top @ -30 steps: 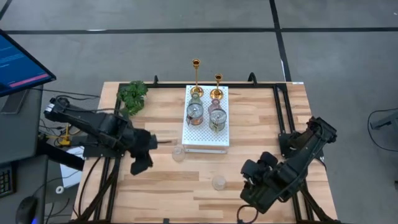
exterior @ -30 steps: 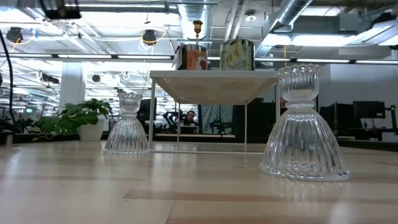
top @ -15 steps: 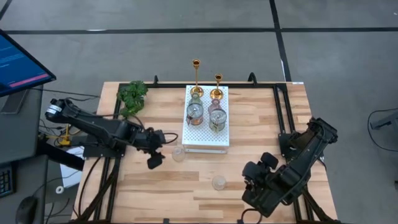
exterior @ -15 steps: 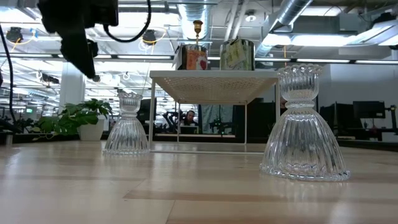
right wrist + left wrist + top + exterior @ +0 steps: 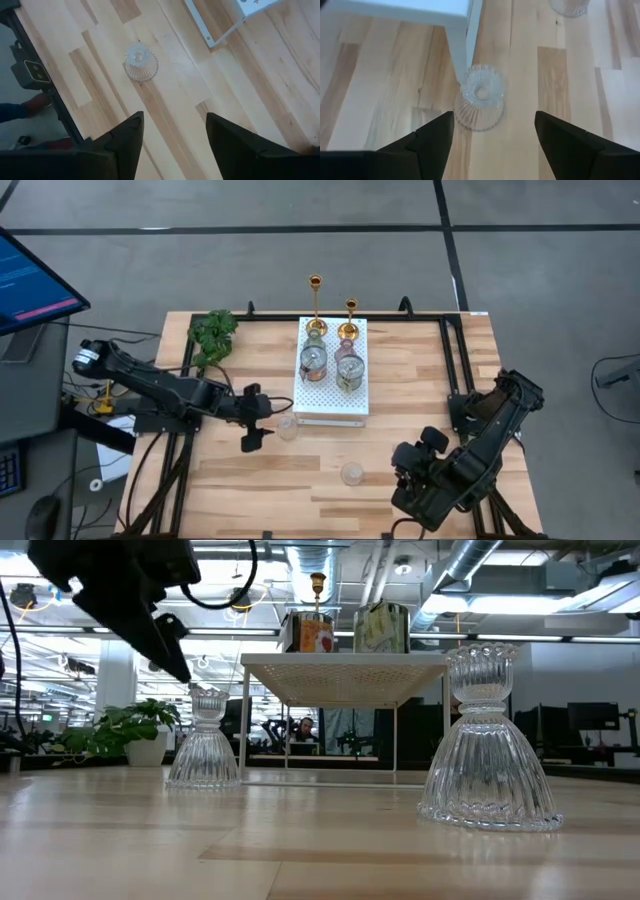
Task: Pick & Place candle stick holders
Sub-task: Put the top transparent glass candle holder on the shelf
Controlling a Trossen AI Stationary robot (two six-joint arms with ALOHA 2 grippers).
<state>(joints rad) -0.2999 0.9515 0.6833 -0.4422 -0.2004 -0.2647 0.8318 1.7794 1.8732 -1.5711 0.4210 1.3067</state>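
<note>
Bare wood shows between my fingers and the clear ribbed glass holder [image 5: 287, 427], so closing now would miss. My left gripper should move about 4 cm outward toward it and about 3 cm down first, then close.
Two slim gold candle stick holders [image 5: 316, 302] [image 5: 350, 318] and two squat glass cups [image 5: 313, 360] [image 5: 349, 370] stand on the white dotted board [image 5: 330, 405]. A clear ribbed glass holder [image 5: 287, 427] [image 5: 480, 97] [image 5: 205, 740] stands on its wide foot on the table by the board's near left corner. My left gripper [image 5: 262, 420] [image 5: 493, 117] is open just left of it, slanting down, touching nothing. A second clear holder [image 5: 352, 473] [image 5: 141, 61] [image 5: 487, 740] stands nearer the front edge. My right gripper [image 5: 415, 460] [image 5: 175, 120] hangs open to its right, well above the table.
A leafy green plant [image 5: 213, 332] sits at the table's far left corner. The board stands raised on thin legs [image 5: 345, 665]. Bare wood lies between the two clear holders and along the front edge. A monitor [image 5: 30, 280] stands off the table's left.
My left gripper has come down and gone toward the table's right, up to the clear holder beside the board. It has rolled about its own line and opened wide. The holders have stayed where they were.
</note>
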